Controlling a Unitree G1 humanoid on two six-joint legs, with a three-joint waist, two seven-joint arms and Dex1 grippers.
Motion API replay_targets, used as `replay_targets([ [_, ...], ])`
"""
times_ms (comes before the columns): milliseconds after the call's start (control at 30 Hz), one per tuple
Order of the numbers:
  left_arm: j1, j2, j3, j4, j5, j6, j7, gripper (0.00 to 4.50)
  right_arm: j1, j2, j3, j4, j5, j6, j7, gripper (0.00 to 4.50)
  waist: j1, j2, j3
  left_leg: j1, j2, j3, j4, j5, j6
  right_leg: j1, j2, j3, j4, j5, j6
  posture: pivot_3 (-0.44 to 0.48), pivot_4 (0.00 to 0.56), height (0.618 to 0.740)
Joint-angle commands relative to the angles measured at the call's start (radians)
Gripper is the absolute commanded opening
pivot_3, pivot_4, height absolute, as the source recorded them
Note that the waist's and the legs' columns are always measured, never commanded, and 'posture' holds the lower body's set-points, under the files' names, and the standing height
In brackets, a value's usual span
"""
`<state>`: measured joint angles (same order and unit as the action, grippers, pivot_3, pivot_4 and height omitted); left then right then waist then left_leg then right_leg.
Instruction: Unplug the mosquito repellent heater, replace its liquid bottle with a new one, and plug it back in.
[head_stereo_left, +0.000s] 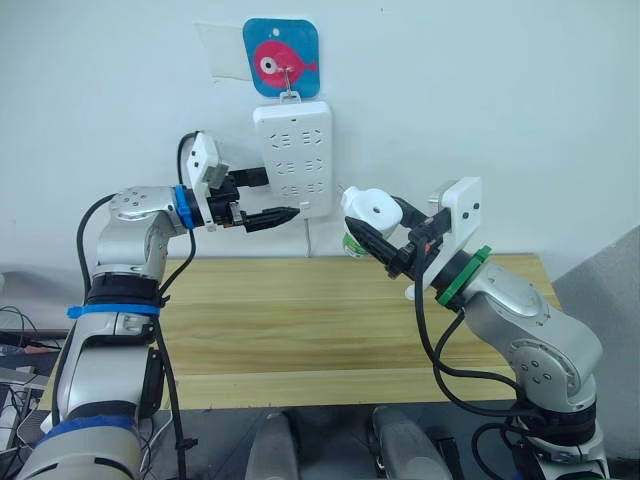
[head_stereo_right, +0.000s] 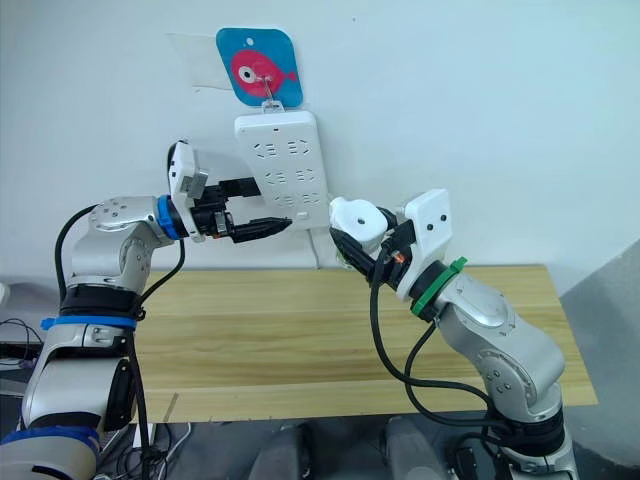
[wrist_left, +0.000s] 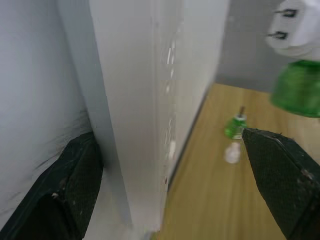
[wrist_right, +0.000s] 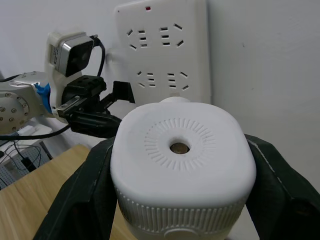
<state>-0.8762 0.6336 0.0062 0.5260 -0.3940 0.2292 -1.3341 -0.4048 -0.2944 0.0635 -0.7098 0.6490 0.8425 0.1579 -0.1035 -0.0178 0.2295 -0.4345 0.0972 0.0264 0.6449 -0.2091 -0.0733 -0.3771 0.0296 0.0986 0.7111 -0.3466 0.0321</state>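
I will grip the power strip by its long side edge next with my left gripper. The power strip's sockets will then stay free for plugging the heater (head_stereo_left: 370, 210) back in.
My right gripper (head_stereo_left: 385, 226) is shut on the mosquito repellent heater (head_stereo_left: 370, 210), a white rounded unit with a small centre hole (wrist_right: 179, 148). I hold it in the air just right of the power strip's lower corner. Its two prongs (wrist_left: 280, 22) point towards the strip, and a green liquid bottle (wrist_left: 296, 90) hangs under it. A second green bottle (wrist_left: 234, 127) stands on the table beside a small white cap (wrist_left: 231, 152). My left gripper (head_stereo_left: 270, 197) is open and straddles the left edge of the white power strip (head_stereo_left: 293, 160), with one finger (wrist_left: 75, 190) behind it and the other in front.
The power strip hangs on the white wall from a hook on a blue fish plaque (head_stereo_left: 282, 58), with its cable running down behind the wooden table (head_stereo_left: 300, 320). Several of its sockets (wrist_right: 160, 35) face outward with nothing plugged in.
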Motion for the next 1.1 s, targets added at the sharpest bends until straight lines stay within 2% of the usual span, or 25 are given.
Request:
replay_targets([
  [33,-0.021,0.012,0.013,-0.049,-0.032,0.064,-0.043,4.50,0.003,-0.005,-0.008,-0.058,0.009,-0.003,0.002,2.96,-0.006,0.000,0.000,0.000,0.000,0.000,0.000,0.000,0.000,0.000,0.000,0.000,0.000,0.000,0.000,-0.161,0.185,0.740],
  [67,-0.022,0.011,0.019,-0.050,-0.032,0.069,-0.040,4.50,0.005,-0.006,-0.008,-0.060,0.010,-0.001,0.001,2.96,-0.008,0.000,0.000,0.000,0.000,0.000,0.000,0.000,0.000,0.000,0.000,0.000,0.000,0.000,0.000,-0.160,0.185,0.740],
  [167,-0.026,0.012,0.038,-0.046,-0.035,0.092,-0.029,3.87,0.007,-0.011,-0.007,-0.065,0.011,0.009,0.000,2.96,-0.011,0.000,0.000,0.000,0.001,0.000,0.000,0.000,0.000,-0.001,0.000,0.000,0.001,-0.001,-0.001,-0.159,0.185,0.740],
  [433,-0.020,0.019,0.073,-0.035,-0.047,0.136,-0.012,1.38,-0.026,-0.023,0.028,-0.052,0.015,0.086,0.001,2.96,-0.011,0.000,0.000,0.000,0.001,0.000,0.000,0.000,0.000,-0.002,0.000,0.001,0.002,-0.001,-0.001,-0.158,0.187,0.740],
  [733,-0.034,0.003,0.068,-0.031,-0.040,0.154,0.001,1.30,-0.099,0.062,0.072,0.018,-0.020,0.139,-0.046,2.96,-0.011,0.000,0.000,0.000,0.001,0.000,0.000,0.001,-0.001,-0.002,0.000,0.001,0.003,-0.001,-0.001,-0.163,0.196,0.740],
  [1100,-0.032,0.009,0.060,-0.027,-0.024,0.136,-0.004,1.30,-0.171,0.124,0.107,0.096,-0.117,0.108,-0.062,2.96,-0.010,0.000,0.000,-0.001,0.001,0.000,0.000,0.001,-0.001,-0.003,0.000,0.001,0.003,-0.001,-0.001,-0.157,0.208,0.740],
])
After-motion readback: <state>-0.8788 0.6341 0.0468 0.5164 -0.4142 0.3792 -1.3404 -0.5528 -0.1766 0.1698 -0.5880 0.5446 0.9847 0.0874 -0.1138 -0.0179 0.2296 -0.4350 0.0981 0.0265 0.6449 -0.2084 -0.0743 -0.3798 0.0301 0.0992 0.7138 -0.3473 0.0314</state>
